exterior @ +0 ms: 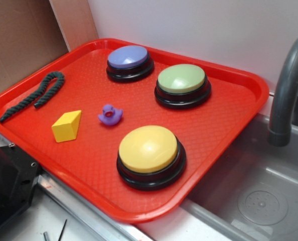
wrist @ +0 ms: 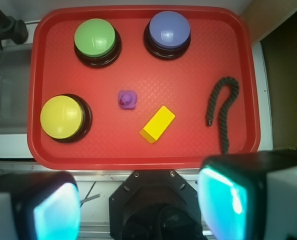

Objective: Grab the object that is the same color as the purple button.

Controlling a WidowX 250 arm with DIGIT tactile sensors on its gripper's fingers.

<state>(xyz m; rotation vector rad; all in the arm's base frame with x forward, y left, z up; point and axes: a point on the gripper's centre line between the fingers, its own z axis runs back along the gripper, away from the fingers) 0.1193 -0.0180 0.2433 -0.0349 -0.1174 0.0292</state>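
My gripper grabs the purple rubber duck by its rounded body [exterior: 111,118] next, to pick out the object matching the purple button [exterior: 129,62].
A tiny purple rubber duck [exterior: 110,114] [wrist: 127,99] sits near the middle of the red tray [exterior: 224,120] [wrist: 138,155]. The purple button [exterior: 129,62] [wrist: 168,32], lavender dome on a black base, stands at the tray's far side. My gripper [wrist: 141,205] hangs high above the tray's near edge, well short of the duck. Its jaws stand wide apart with nothing between them; the teal pads [wrist: 223,200] frame the bottom of the wrist view. In the exterior view the gripper is out of sight.
On the tray also stand a green button [exterior: 182,84] [wrist: 96,41] and a yellow button [exterior: 150,154] [wrist: 63,117], with a yellow wedge block [exterior: 67,125] [wrist: 157,124] beside the duck and a dark rope piece [exterior: 36,94] [wrist: 222,110]. A grey sink [exterior: 259,196] and faucet [exterior: 287,85] adjoin the tray.
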